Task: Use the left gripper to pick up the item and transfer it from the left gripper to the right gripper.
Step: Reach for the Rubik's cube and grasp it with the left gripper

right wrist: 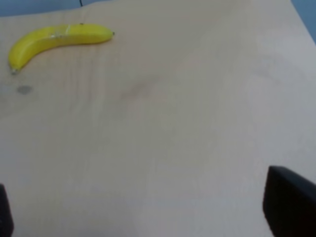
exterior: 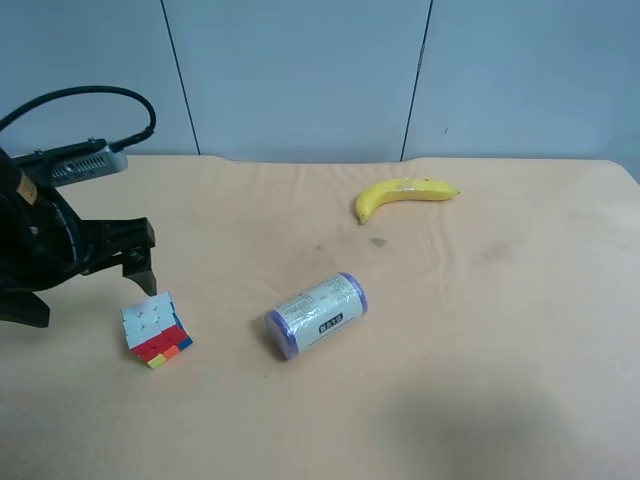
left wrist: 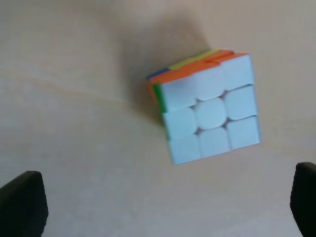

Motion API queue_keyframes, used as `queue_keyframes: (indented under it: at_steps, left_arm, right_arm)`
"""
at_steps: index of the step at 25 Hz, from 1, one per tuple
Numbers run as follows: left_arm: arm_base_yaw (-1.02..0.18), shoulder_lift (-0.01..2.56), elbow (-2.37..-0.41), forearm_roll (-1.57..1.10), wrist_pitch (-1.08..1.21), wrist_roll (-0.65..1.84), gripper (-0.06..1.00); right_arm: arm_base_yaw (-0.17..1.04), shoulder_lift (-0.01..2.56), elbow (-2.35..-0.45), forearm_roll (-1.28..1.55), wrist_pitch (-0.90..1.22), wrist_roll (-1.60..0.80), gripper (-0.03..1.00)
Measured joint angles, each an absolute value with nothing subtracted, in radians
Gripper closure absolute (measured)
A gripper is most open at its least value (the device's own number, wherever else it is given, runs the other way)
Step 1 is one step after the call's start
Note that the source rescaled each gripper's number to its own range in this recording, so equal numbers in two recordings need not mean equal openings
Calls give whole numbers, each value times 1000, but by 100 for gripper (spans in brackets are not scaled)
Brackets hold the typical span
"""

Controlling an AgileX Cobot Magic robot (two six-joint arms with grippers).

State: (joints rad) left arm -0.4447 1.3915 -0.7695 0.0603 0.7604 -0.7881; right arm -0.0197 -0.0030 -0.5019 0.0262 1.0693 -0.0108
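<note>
I should next grab the puzzle cube (exterior: 157, 331) by its opposite sides with my left gripper to pass it to my right gripper.
The item, a small puzzle cube (exterior: 157, 331) with its white face up and red, yellow and orange squares on its side, lies on the tan table near the exterior high view's left. In the left wrist view the cube (left wrist: 207, 116) lies ahead of my left gripper (left wrist: 158, 207), between the lines of its two wide-apart fingertips and untouched. The left gripper (exterior: 90, 290) is open and hovers just left of and above the cube. My right gripper (right wrist: 148, 212) is open and empty over bare table. It is out of sight in the exterior high view.
A white-labelled cylinder with purple ends (exterior: 316, 314) lies on its side mid-table. A yellow banana (exterior: 404, 196) lies farther back and also shows in the right wrist view (right wrist: 54, 41). A grey panelled wall stands behind the table.
</note>
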Motion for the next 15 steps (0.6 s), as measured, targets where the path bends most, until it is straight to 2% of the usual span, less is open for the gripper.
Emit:
queue_keyframes:
  at_steps: [15]
  left_arm:
    - [-474, 1644, -771, 45, 554, -961, -5]
  right_arm:
    - [-20, -3, -502, 26, 1069, -11, -3]
